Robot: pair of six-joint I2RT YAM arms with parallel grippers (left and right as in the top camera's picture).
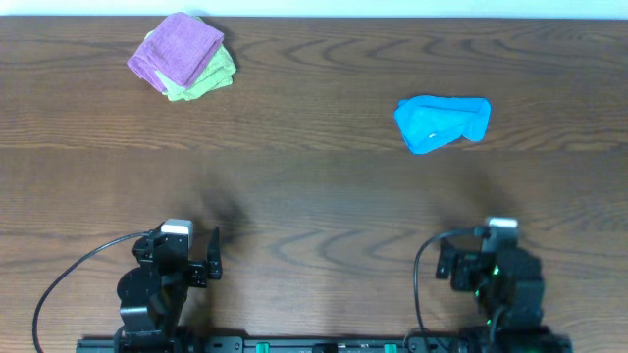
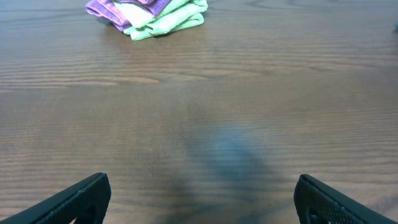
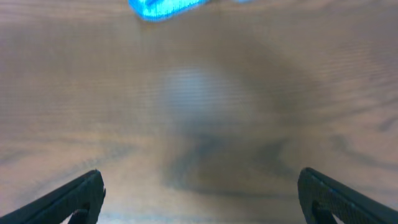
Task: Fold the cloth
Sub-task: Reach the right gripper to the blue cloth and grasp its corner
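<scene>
My right gripper reaches the crumpled sky-blue cloth next and grabs its near edge [image 1: 430, 145] [image 3: 163, 10], which leaves the rest free to spread out for folding.
The sky-blue cloth [image 1: 442, 122] lies crumpled in a loose bunch on the wooden table, at the back right. Its edge shows at the top of the right wrist view [image 3: 163, 7]. My left gripper [image 1: 203, 260] is open and empty near the front left edge, far from the cloth; its fingers show wide apart in the left wrist view [image 2: 202, 199]. My right gripper [image 1: 471, 265] is open and empty near the front right edge, well in front of the cloth; its fingers show wide apart in the right wrist view [image 3: 199, 196].
A purple folded cloth [image 1: 179, 49] lies on a yellow-green folded cloth [image 1: 206, 78] at the back left; both show at the top of the left wrist view [image 2: 149, 12]. The wooden table [image 1: 314, 196] spans the whole view.
</scene>
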